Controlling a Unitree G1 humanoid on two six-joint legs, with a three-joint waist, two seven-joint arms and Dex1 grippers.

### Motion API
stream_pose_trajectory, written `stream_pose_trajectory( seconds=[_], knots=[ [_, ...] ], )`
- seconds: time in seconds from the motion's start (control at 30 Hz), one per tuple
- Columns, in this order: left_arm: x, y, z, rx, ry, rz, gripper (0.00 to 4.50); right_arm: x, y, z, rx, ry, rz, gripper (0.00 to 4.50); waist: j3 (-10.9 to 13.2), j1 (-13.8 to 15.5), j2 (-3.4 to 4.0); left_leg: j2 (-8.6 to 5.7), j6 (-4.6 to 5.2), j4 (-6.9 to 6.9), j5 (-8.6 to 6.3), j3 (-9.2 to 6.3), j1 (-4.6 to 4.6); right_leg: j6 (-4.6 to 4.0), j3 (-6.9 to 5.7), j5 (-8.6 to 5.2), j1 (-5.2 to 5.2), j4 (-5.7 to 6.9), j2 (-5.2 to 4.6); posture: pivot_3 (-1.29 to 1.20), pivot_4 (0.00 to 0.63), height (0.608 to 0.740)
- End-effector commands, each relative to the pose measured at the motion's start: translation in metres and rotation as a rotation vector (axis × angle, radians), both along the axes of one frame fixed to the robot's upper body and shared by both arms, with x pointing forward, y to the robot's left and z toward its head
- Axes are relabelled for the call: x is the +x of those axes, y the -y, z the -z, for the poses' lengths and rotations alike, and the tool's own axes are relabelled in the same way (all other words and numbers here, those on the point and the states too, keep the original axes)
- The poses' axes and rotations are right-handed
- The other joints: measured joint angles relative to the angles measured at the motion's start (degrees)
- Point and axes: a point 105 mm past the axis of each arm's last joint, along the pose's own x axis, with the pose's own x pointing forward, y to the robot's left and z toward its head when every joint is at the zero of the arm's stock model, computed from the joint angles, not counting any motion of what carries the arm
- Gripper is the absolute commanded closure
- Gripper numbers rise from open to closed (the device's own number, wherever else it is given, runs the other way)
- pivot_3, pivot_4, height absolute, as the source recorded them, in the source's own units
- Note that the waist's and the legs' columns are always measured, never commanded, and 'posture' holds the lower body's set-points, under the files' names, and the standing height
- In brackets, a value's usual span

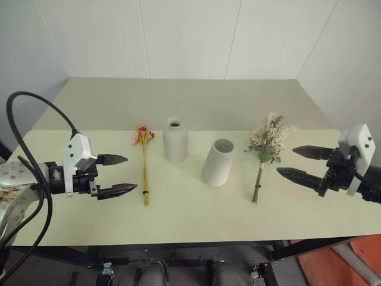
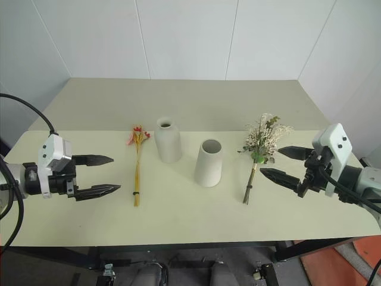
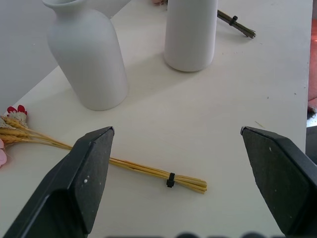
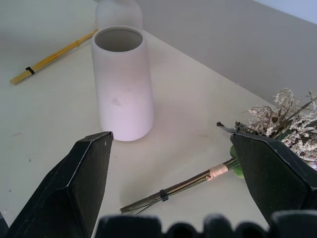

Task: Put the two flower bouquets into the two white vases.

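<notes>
My left gripper needs to pick up the bouquet next by the yellow stalks below its delicate red blooms. Then the bouquet can go into a vase.
Two white vases stand mid-table: a bottle-shaped one point(image 1: 175, 139) and, to its right and nearer, a tapered wide-mouthed one point(image 1: 218, 161). Left of them lies the thin yellow-stalked bouquet with red blooms point(image 1: 144, 164), its tied stems pointing toward the near edge. The bushier cream and green bouquet point(image 1: 265, 149) lies right of the vases. My left gripper point(image 1: 123, 174) hovers open just left of the yellow stalks point(image 3: 148, 170), holding nothing. My right gripper point(image 1: 291, 161) is open too, empty, just right of the bushy bouquet's stem point(image 4: 178, 187).
The pale green table point(image 1: 196, 101) reaches back to white walls, with bare surface behind the vases and along the near edge. A black cable point(image 1: 36, 101) loops above my left arm. Something orange-red point(image 1: 351, 262) lies on the floor at the near right.
</notes>
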Motion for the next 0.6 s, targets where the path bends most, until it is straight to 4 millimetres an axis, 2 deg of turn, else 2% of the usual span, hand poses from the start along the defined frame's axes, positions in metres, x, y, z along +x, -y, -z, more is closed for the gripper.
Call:
stream_pose_trajectory(
  seconds=[0.03,0.4,0.47,0.6],
  knots=[
    [0.001,0.000,-0.010,0.009,0.049,0.003,0.05,0.000,-0.001,-0.013,-0.009,0.064,-0.008,0.00,0.0,0.0,0.00,0.00,0.00,0.00,0.00,0.00,0.00,0.00,0.00,0.00,0.00,0.00,0.00,0.00,0.150,0.740],
    [0.004,-0.001,-0.011,0.000,0.061,-0.014,0.05,0.002,0.000,-0.017,-0.017,0.085,-0.003,0.00,0.0,0.0,0.00,0.00,0.00,0.00,0.00,0.00,0.00,0.00,0.00,0.00,0.00,0.00,0.00,0.00,0.150,0.740],
    [0.017,-0.002,-0.009,0.001,0.072,-0.089,0.05,0.002,-0.004,-0.022,-0.020,0.108,-0.021,0.00,0.0,0.0,0.00,0.00,0.00,0.00,0.00,0.00,0.00,0.00,0.00,0.00,0.00,0.00,0.00,0.00,0.150,0.740],
    [0.057,-0.009,0.007,0.110,-0.011,-0.328,0.05,0.004,-0.010,-0.031,-0.027,0.141,-0.061,0.00,0.0,0.4,-0.01,-0.03,0.00,0.02,0.01,-0.02,0.05,0.17,-0.02,0.10,0.09,0.03,0.02,0.00,0.150,0.740]
  ],
)
